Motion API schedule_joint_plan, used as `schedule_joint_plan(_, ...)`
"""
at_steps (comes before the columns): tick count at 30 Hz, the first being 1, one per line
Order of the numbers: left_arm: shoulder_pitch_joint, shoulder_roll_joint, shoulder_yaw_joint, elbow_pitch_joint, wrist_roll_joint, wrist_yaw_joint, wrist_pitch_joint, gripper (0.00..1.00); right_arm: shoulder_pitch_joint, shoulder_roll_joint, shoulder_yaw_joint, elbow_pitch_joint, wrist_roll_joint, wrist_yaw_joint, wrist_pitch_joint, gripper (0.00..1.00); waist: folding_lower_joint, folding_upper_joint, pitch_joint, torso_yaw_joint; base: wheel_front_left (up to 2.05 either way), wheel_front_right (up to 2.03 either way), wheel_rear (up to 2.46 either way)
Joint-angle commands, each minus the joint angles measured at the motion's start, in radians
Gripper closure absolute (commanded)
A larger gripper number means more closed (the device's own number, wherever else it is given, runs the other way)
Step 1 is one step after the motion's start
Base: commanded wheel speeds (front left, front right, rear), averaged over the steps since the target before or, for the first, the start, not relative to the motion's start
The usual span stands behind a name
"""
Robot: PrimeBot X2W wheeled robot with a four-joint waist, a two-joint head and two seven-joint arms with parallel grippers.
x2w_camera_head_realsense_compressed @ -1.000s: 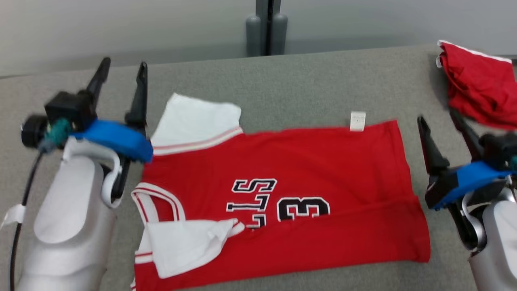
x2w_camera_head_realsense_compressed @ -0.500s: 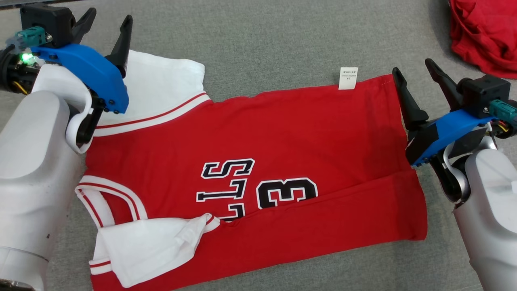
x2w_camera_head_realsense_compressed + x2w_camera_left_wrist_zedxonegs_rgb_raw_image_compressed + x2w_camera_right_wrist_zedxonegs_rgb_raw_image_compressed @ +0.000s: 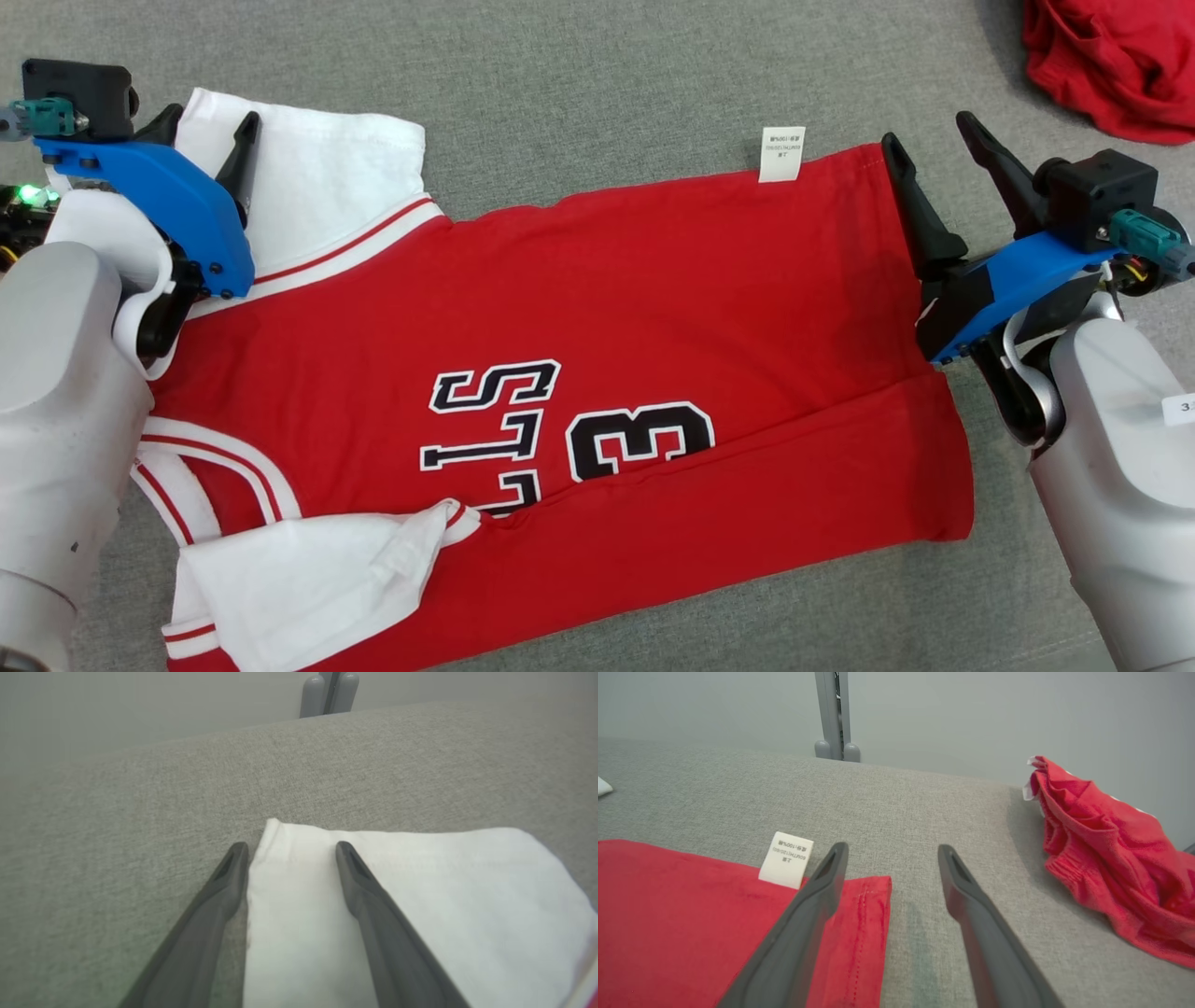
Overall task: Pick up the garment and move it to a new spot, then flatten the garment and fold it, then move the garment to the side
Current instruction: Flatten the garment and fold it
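My left gripper grabs the far white sleeve by its shoulder-side hem corner (image 3: 206, 116) next, to fold the sleeve over the jersey's red body (image 3: 627, 286).
The garment (image 3: 597, 308) is a red jersey with white sleeves and black lettering, lying spread on the grey cloth table (image 3: 579, 75). Its hem with a white care tag (image 3: 781, 153) points right. My left gripper (image 3: 207, 133) is open over the far white sleeve (image 3: 317, 177); in the left wrist view the sleeve's corner (image 3: 299, 868) lies between the open fingers (image 3: 224, 882). My right gripper (image 3: 922, 140) is open at the far hem corner (image 3: 873, 896); one finger (image 3: 817, 896) is over the red cloth, the other over bare table. The near white sleeve (image 3: 308, 579) is bunched.
A second, crumpled red garment (image 3: 1111, 56) lies at the table's far right, also seen as a red heap (image 3: 1106, 858) in the right wrist view. A grey post (image 3: 833, 718) stands behind the table's far edge against a pale wall.
The head camera tilted down, so the scene shifted. Both open grippers came closer to the jersey: the left onto the far white sleeve, the right to the far hem corner.
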Motion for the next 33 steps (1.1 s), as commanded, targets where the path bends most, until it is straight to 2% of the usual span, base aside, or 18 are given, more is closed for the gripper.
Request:
schedule_joint_plan(1, 0.000, 0.002, -0.013, 0.018, -0.011, 0.000, 0.010, 0.00, -0.015, -0.005, 0.005, 0.007, 0.007, 0.000, -0.007, 0.00, 0.0000, -0.0002, 0.002, 0.000, 0.00, 0.00, 0.00)
schedule_joint_plan(7, 0.001, -0.021, -0.044, 0.034, -0.087, 0.000, 0.026, 0.02, -0.029, -0.013, 0.023, 0.031, 0.022, 0.000, -0.003, 0.00, 0.0000, -0.0002, 0.007, 0.004, 0.00, 0.00, 0.00)
schedule_joint_plan(8, -0.001, -0.019, -0.056, 0.033, -0.088, 0.000, 0.025, 0.52, -0.030, -0.013, 0.026, 0.035, 0.027, 0.000, 0.000, 0.00, 0.0000, -0.0002, 0.007, 0.006, 0.00, 0.00, 0.00)
schedule_joint_plan(9, -0.003, -0.018, -0.062, 0.033, -0.093, 0.000, 0.016, 0.94, -0.032, -0.014, 0.031, 0.039, 0.031, 0.000, 0.005, 0.00, 0.0000, -0.0002, 0.007, 0.007, 0.00, 0.00, 0.00)
schedule_joint_plan(10, -0.006, -0.019, -0.067, 0.032, -0.101, 0.000, 0.004, 1.00, -0.034, -0.016, 0.037, 0.042, 0.036, 0.000, 0.009, 0.00, 0.0000, -0.0002, 0.006, 0.009, 0.00, 0.00, 0.00)
schedule_joint_plan(21, -0.040, -0.023, -0.146, 0.008, -0.136, 0.000, -0.084, 1.00, -0.054, -0.050, 0.083, 0.086, 0.088, 0.000, 0.081, 0.00, 0.0000, -0.0002, -0.009, 0.042, 0.00, 0.00, 0.00)
schedule_joint_plan(31, -0.071, -0.036, -0.220, -0.008, -0.169, 0.000, -0.124, 1.00, -0.093, -0.048, 0.110, 0.180, 0.144, 0.000, 0.152, 0.00, 0.0000, -0.0002, 0.002, 0.073, 0.00, 0.00, 0.00)
schedule_joint_plan(32, -0.076, -0.037, -0.227, -0.009, -0.172, 0.000, -0.129, 1.00, -0.098, -0.050, 0.115, 0.189, 0.148, 0.000, 0.151, 0.18, 0.0000, -0.0002, 0.002, 0.076, 0.00, 0.00, 0.00)
schedule_joint_plan(33, -0.080, -0.037, -0.233, -0.011, -0.177, 0.000, -0.134, 1.00, -0.103, -0.052, 0.118, 0.198, 0.153, 0.000, 0.146, 0.81, 0.0000, -0.0002, 0.002, 0.080, 0.00, 0.00, 0.00)
